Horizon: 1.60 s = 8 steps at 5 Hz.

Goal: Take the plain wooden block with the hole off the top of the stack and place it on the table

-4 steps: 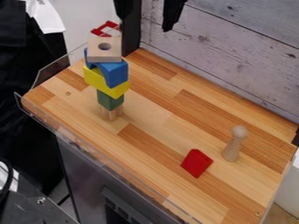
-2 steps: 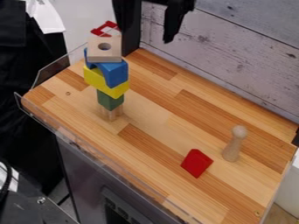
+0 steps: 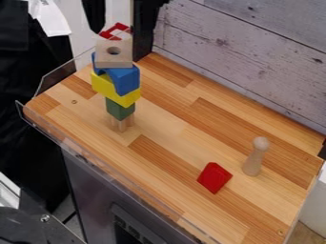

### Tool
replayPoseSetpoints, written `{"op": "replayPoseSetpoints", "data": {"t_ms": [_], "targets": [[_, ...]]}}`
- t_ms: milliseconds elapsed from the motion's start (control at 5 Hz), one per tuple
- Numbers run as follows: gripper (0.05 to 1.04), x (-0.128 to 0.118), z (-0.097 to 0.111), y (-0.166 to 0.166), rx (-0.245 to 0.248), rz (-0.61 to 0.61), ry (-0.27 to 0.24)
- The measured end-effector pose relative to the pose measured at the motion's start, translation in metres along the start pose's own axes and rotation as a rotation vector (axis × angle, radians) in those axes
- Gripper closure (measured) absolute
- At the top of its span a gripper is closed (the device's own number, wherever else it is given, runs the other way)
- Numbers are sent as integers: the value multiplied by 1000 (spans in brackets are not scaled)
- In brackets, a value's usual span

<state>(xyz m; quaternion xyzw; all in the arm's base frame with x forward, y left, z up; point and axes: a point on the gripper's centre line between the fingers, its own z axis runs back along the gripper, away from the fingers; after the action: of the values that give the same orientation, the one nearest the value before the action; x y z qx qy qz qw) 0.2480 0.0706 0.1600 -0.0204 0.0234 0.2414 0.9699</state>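
My gripper picks up the natural-wood block by its ends on either side of the hole (image 3: 114, 57) next, to leave the blue block's top empty.
The black gripper (image 3: 122, 15) hangs at the top edge, left of centre, its two fingers spread apart above and behind a block tower. From the bottom, the tower has a pale wooden piece (image 3: 122, 123), a green block (image 3: 119, 109), a yellow block (image 3: 115, 89), a blue block (image 3: 125, 78) and a pale block with a hole (image 3: 114, 57). An openwork red piece (image 3: 116, 31) shows at the tower's top; whether it rests there is unclear. Toward the right, a wooden peg figure (image 3: 255, 157) stands upright near a red block (image 3: 214, 177).
The wooden worktop (image 3: 185, 138) has a clear plastic guard (image 3: 64, 76) along its left side. A whitewashed plank wall (image 3: 255, 62) rises behind it, with a black post (image 3: 144, 33) at the back left corner. Dark metal equipment (image 3: 38, 226) occupies the lower left.
Across the earlier frames the gripper lowered slightly into view with its fingers apart; it has since shifted left, toward the tower. The blocks and peg figure have not moved.
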Motion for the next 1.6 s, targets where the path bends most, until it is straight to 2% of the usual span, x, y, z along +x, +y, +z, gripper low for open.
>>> {"op": "replayPoseSetpoints", "data": {"t_ms": [200,400,600,800,1000,1200,1400,1600], "targets": [[84,4,5,8,34,58,29],[84,2,3,11,43,201,54],[84,2,-4,10,26,422,61],[84,3,-10,8,-33,483,71],[84,3,-8,10,-69,487,56],[84,1,-8,13,-72,463,52],[84,-1,-11,14,-60,433,58],[84,-2,-14,13,-26,384,49]]}}
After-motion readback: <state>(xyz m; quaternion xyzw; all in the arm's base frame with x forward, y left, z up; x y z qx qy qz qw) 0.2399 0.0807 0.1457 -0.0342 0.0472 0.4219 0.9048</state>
